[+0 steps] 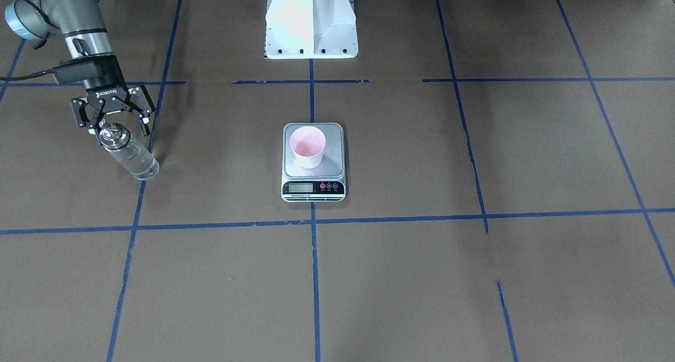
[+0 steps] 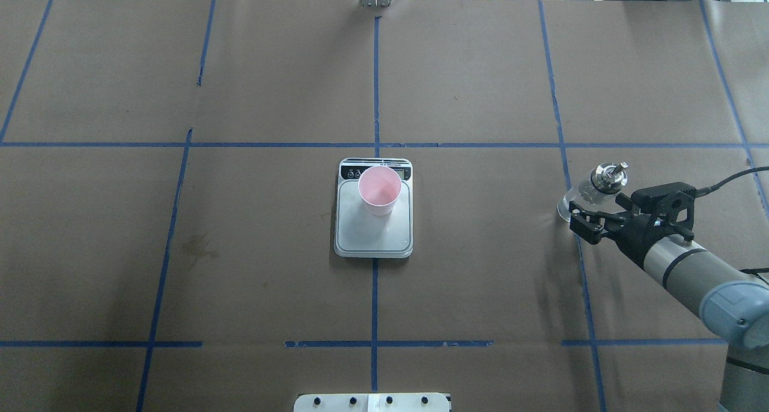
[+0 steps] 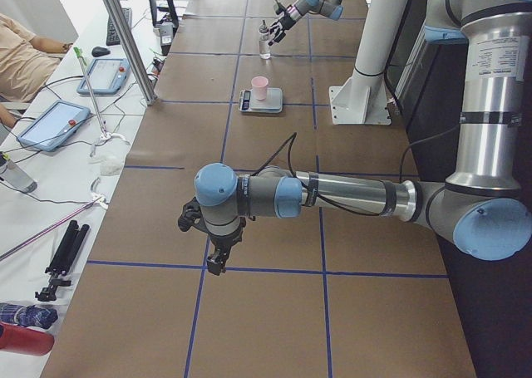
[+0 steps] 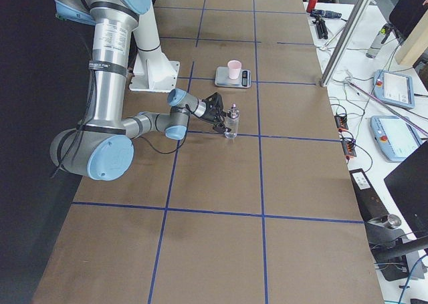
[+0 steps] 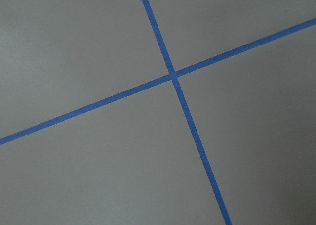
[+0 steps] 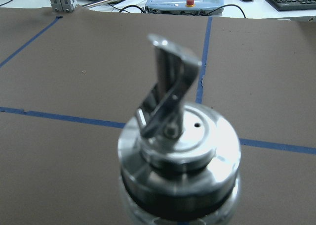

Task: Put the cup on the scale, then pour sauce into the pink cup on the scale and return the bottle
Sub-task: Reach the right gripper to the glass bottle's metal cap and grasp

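Observation:
I need to grab the glass bottle next by its body below the silver cap (image 1: 128, 151) with my right gripper, to pour sauce into the pink cup (image 1: 307, 146).
The pink cup (image 1: 307, 146) stands upright on the scale (image 1: 332, 164) at the table's middle; both also show in the overhead view, cup (image 2: 379, 190) on scale (image 2: 372, 238). The clear glass bottle (image 1: 129, 152) with its silver pourer cap stands on the table on my right side, with clear liquid inside. My right gripper (image 1: 117, 124) is open, its jaws spread wide just on the robot's side of the bottle's (image 2: 592, 187) neck, not touching it. The cap (image 6: 177, 141) fills the right wrist view. My left gripper (image 3: 213, 260) shows only in the left side view; I cannot tell its state.
The white robot base (image 1: 311, 24) stands behind the scale. Blue tape lines (image 5: 173, 75) divide the brown table. Tablets, cables and tools lie on the white side bench (image 3: 58, 120) beyond the table's far edge.

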`<state>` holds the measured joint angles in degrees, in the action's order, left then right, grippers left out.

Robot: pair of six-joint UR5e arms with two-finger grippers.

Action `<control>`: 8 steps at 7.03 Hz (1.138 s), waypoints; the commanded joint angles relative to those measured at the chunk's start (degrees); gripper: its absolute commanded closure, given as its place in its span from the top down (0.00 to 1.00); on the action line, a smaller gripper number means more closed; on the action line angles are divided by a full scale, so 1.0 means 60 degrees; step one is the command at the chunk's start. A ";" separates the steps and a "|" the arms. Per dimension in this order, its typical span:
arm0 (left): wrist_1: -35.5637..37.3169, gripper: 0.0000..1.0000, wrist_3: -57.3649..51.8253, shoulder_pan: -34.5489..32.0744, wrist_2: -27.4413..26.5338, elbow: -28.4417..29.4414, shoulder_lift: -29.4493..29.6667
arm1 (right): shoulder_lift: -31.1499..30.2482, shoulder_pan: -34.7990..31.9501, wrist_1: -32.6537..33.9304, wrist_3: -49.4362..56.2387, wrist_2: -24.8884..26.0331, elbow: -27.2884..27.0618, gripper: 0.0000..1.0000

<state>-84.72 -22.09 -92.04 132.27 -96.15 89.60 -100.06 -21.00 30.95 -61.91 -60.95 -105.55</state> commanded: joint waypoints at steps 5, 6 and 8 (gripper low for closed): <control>-0.0015 1.00 -0.0010 0.0003 0.0000 -0.0001 0.0008 | 0.0519 -0.0001 -0.0032 0.0094 0.0285 0.0791 0.73; -0.0001 1.00 -0.0010 0.0003 0.0000 -0.0001 -0.0006 | 0.0504 -0.0016 -0.0032 0.0094 0.0532 0.0776 0.45; -0.0001 1.00 -0.0024 0.0003 0.0000 -0.0001 -0.0050 | 0.0519 -0.0001 -0.0424 0.0181 0.0942 0.0761 0.03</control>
<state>-84.77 -22.21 -92.02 132.28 -96.15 89.46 -96.97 -21.03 30.11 -61.18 -56.75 -100.94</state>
